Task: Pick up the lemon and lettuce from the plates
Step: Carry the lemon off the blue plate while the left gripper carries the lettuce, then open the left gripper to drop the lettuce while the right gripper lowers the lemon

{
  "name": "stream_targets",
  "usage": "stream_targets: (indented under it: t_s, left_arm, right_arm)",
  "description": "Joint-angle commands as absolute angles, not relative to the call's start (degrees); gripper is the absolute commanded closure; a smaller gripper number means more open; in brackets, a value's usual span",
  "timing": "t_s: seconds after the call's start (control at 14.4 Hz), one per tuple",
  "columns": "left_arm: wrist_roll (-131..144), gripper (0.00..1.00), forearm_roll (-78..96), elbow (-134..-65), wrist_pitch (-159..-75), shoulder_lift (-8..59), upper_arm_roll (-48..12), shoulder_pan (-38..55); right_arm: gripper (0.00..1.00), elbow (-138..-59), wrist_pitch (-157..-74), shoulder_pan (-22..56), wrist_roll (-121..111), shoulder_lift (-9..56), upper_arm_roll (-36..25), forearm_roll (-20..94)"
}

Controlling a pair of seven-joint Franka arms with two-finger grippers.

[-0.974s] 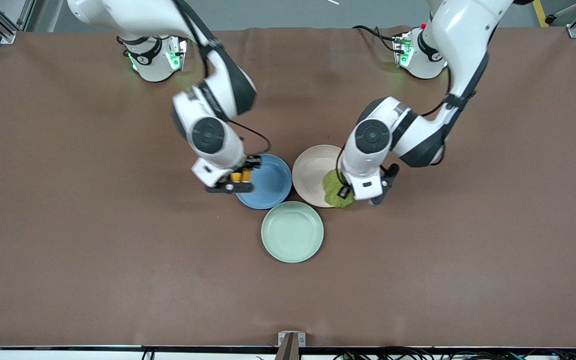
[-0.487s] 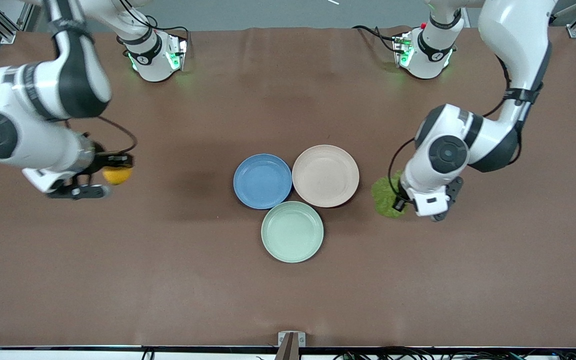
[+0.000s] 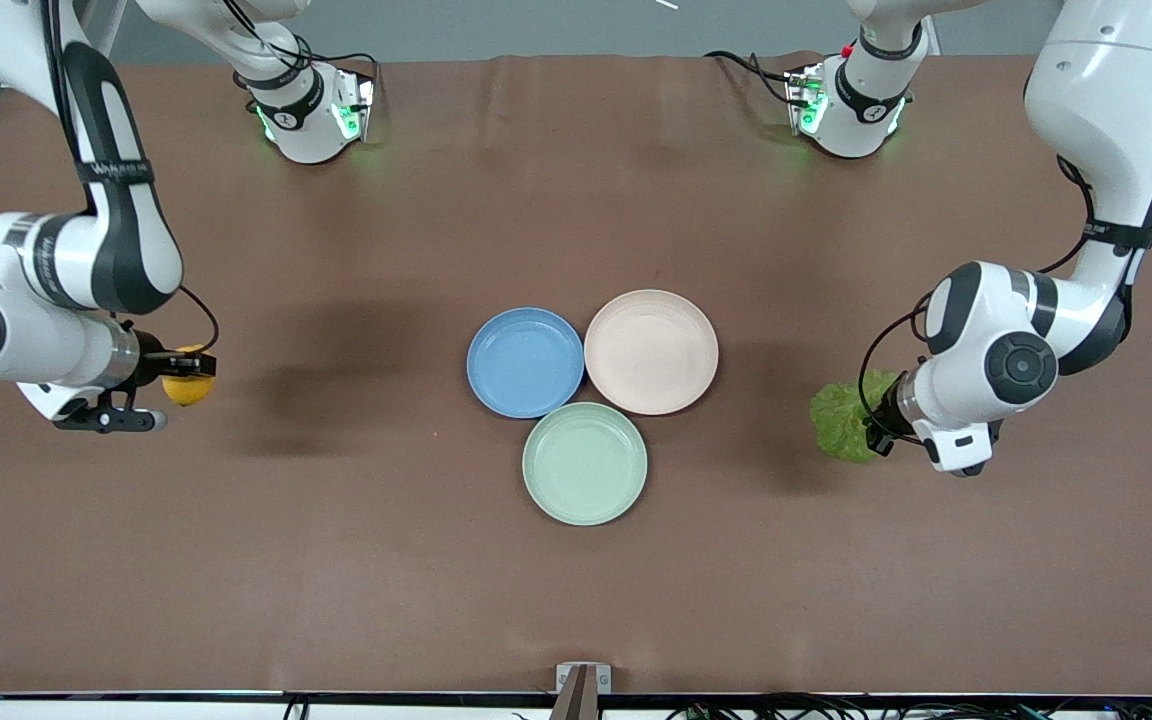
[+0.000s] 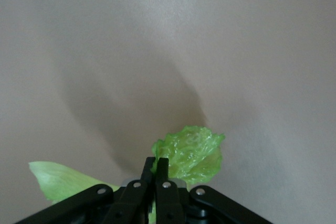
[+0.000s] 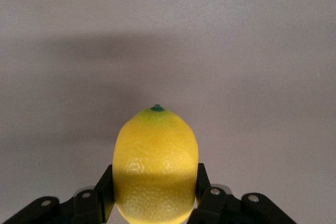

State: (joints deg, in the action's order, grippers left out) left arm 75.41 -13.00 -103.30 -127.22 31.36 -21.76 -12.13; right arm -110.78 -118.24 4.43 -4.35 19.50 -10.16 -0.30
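The yellow lemon (image 3: 186, 389) (image 5: 156, 165) is still hanging above the brown cloth with its shadow well apart from it, so my right gripper has to keep holding the lemon and should lower it about 10 cm before letting go.
My right gripper (image 3: 179, 377) is shut on the yellow lemon (image 3: 186, 389) and holds it over bare table toward the right arm's end; the lemon (image 5: 156, 165) fills the right wrist view between the fingers (image 5: 105, 187). My left gripper (image 3: 871, 432) is shut on the crinkled green lettuce leaf (image 3: 842, 421) and holds it over bare table toward the left arm's end; the leaf (image 4: 191, 152) sticks out past the closed fingertips (image 4: 156, 164). The blue plate (image 3: 525, 361) and the beige-pink plate (image 3: 651, 351) lie side by side mid-table, both empty.
A pale mint-green plate (image 3: 585, 463) lies nearer the front camera, touching both other plates, and is empty. The brown cloth covers the table (image 3: 576, 600). Both arm bases stand at the table's edge farthest from the front camera.
Both arms swung outward from the plates: the right gripper carried the lemon off the blue plate toward its end, the left carried the lettuce off the beige-pink plate toward its end.
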Motion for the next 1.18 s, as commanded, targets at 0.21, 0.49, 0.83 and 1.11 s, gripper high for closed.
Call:
stream_targets:
  t_s: [0.21, 0.49, 0.83, 1.11]
  left_arm:
    - [74.4, 0.22, -16.7, -102.8, -128.4, 33.6, -22.2, -14.8]
    - [74.1, 0.0, -16.8, -101.5, -127.4, 29.6, -23.2, -13.9]
    - [57.6, 0.0, -16.3, -93.0, -113.9, 22.3, -25.7, -14.7]
    - [40.0, 0.0, -15.6, -85.6, -100.8, 17.4, -25.6, -14.9]
  right_arm:
    - [0.78, -110.8, -130.4, 0.1, -7.9, 28.3, -8.8, -1.3]
    - [0.74, -110.8, -133.1, -0.5, -7.9, 29.7, -8.8, -1.1]
    - [0.71, -110.7, -134.1, -0.8, -7.9, 30.8, -8.7, -0.7]
    - [0.0, -110.5, -133.3, -0.4, -7.8, 30.2, -8.7, -0.6]
